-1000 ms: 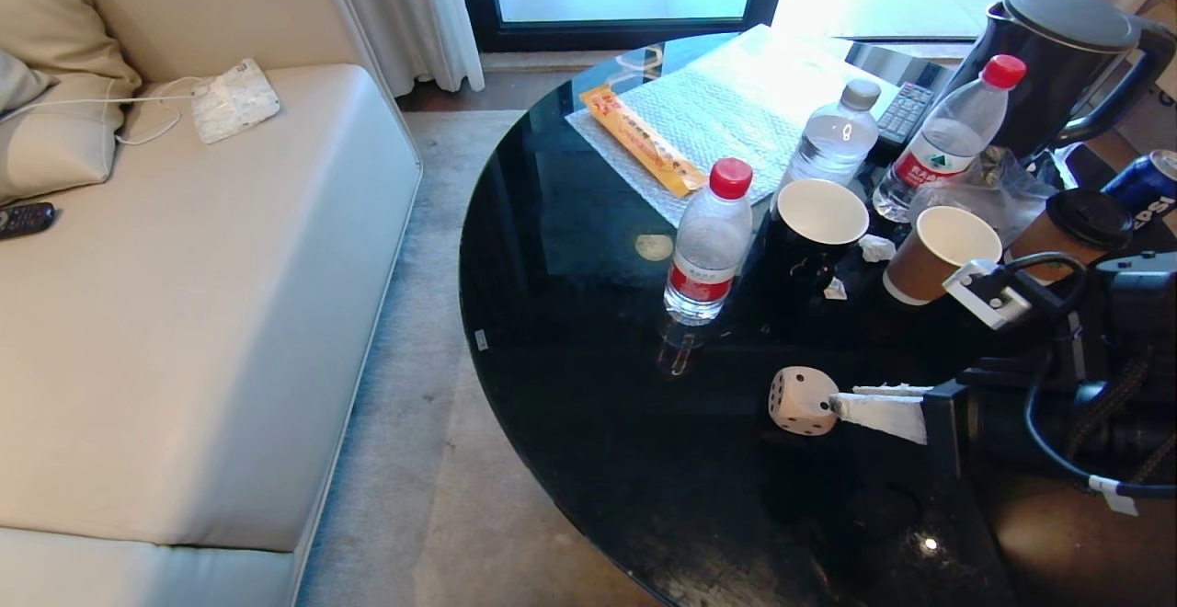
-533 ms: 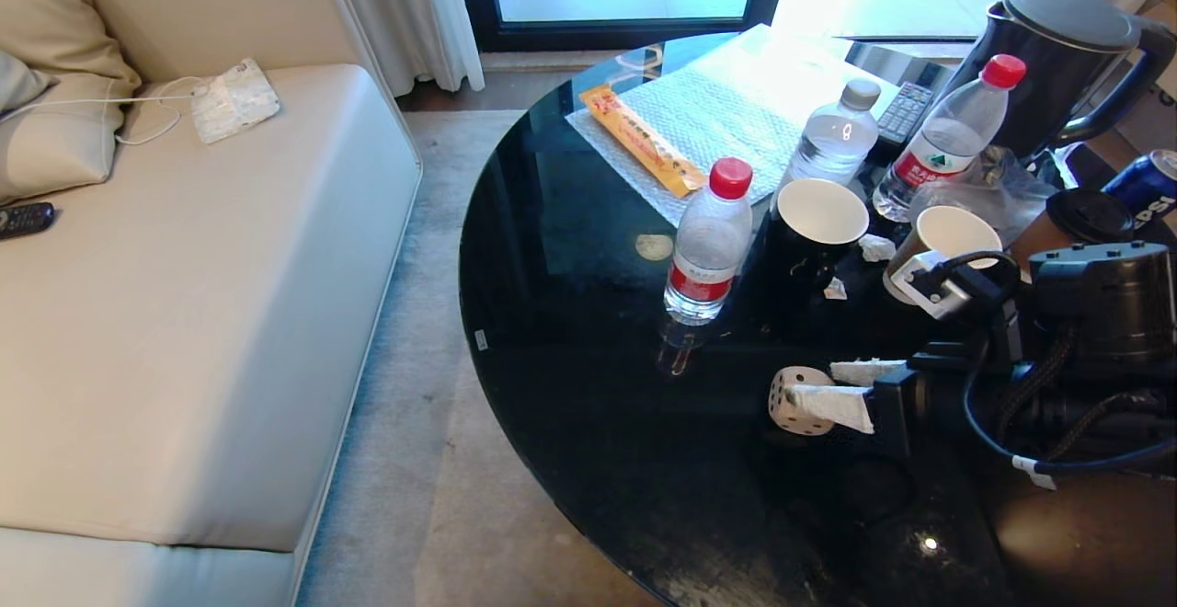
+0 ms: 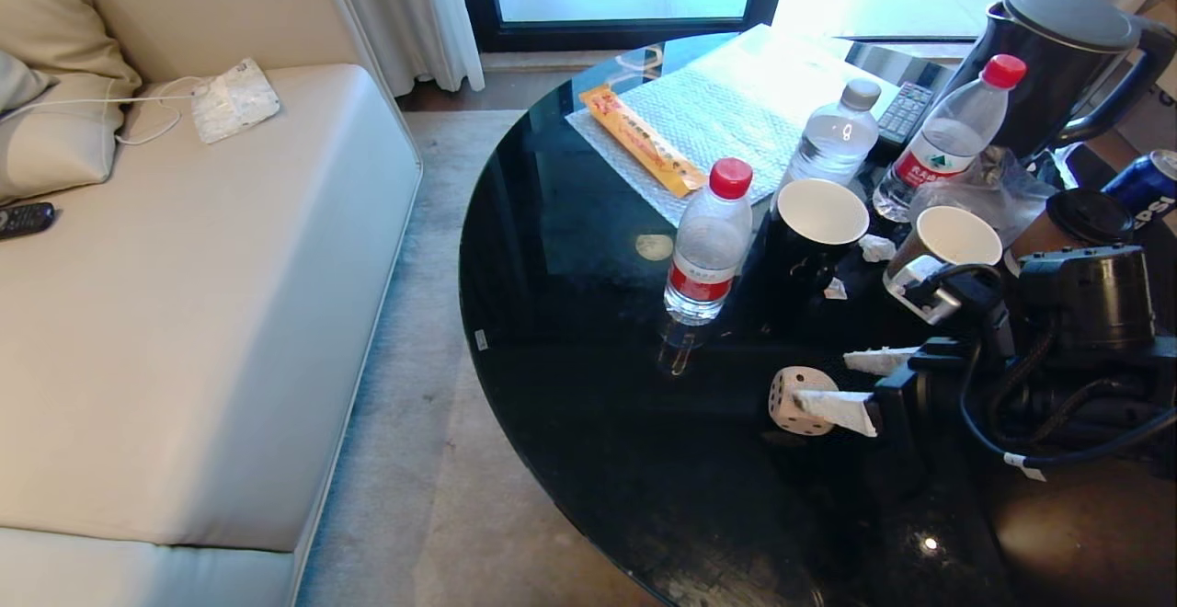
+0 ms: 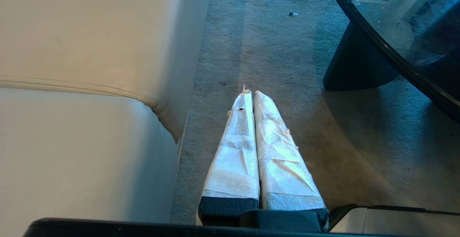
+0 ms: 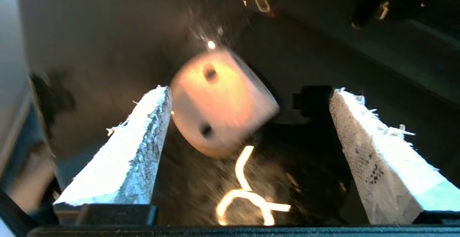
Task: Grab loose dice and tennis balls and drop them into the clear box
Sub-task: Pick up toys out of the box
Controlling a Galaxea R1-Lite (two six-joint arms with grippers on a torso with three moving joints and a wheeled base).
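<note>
My right gripper should go down about 4 cm toward the beige die first, before it closes on the die. Its fingers are still short of the die's sides, so closing now would miss the die.
A beige die point(image 3: 793, 397) with dark pips rests on the black glass table point(image 3: 570, 313), near its front right. My right gripper point(image 3: 835, 379) reaches in from the right and is open wide, one paper-wrapped finger in front of the die and the other behind and to its right. In the right wrist view the die point(image 5: 221, 100) sits beyond the fingertips, nearer to one finger, with a wide gap to the other; the right gripper point(image 5: 250, 90) holds nothing. My left gripper point(image 4: 251, 94) hangs shut over the carpet beside the sofa. The tennis balls and the clear box are out of view.
Just behind the die stand a red-capped water bottle point(image 3: 710, 239), a black mug point(image 3: 817, 225) and a paper cup point(image 3: 947, 244). Further back are two more bottles, a lidded cup, a kettle point(image 3: 1057, 55), a can and a bubble-wrap sheet point(image 3: 726, 115). A beige sofa point(image 3: 184, 294) is at the left.
The right gripper's fingers have spread from nearly together to wide apart. The arm has pushed left, so its fingers are now above the die. The die has stayed in place.
</note>
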